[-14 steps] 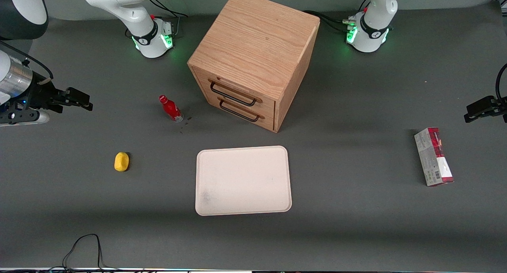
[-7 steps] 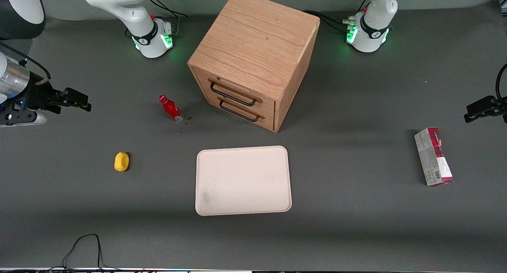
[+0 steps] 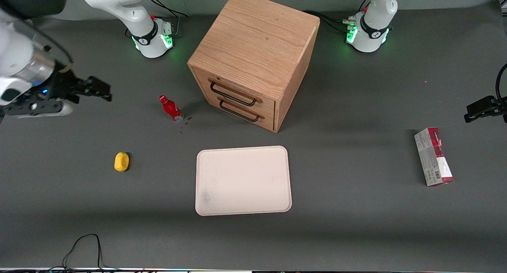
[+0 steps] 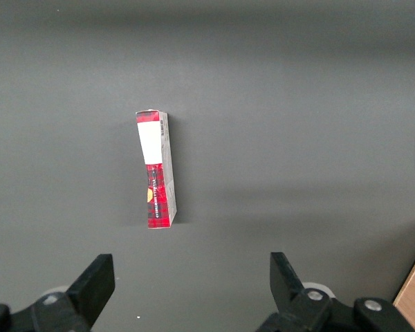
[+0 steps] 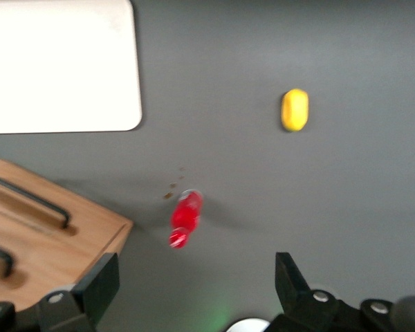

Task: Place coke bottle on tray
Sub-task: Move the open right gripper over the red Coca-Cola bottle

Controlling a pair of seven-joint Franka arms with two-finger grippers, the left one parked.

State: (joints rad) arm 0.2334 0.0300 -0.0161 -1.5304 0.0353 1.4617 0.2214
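Observation:
The coke bottle still has to go on the tray [image 3: 243, 180]. My right gripper should grab the bottle by its red end with the cap [image 3: 163, 99] next, so that I can then place it there.
The coke bottle [image 3: 170, 107], small and red with a red cap, stands upright on the grey table beside the wooden drawer box. It also shows in the right wrist view [image 5: 185, 216]. The cream tray [image 3: 243, 180] lies flat nearer the front camera than the box, with nothing on it; a corner of the tray [image 5: 59, 66] shows in the right wrist view. My right gripper [image 3: 103, 93] is open and empty, held above the table toward the working arm's end, apart from the bottle.
A wooden two-drawer box [image 3: 253, 59] stands mid-table, its drawers shut. A small yellow oval object [image 3: 121, 161] lies nearer the front camera than the bottle. A red-and-white carton [image 3: 433, 156] lies toward the parked arm's end. A black cable [image 3: 83, 249] lies at the front edge.
My right gripper has swung toward the bottle and a little away from the front camera. The bottle, tray and other objects have not moved.

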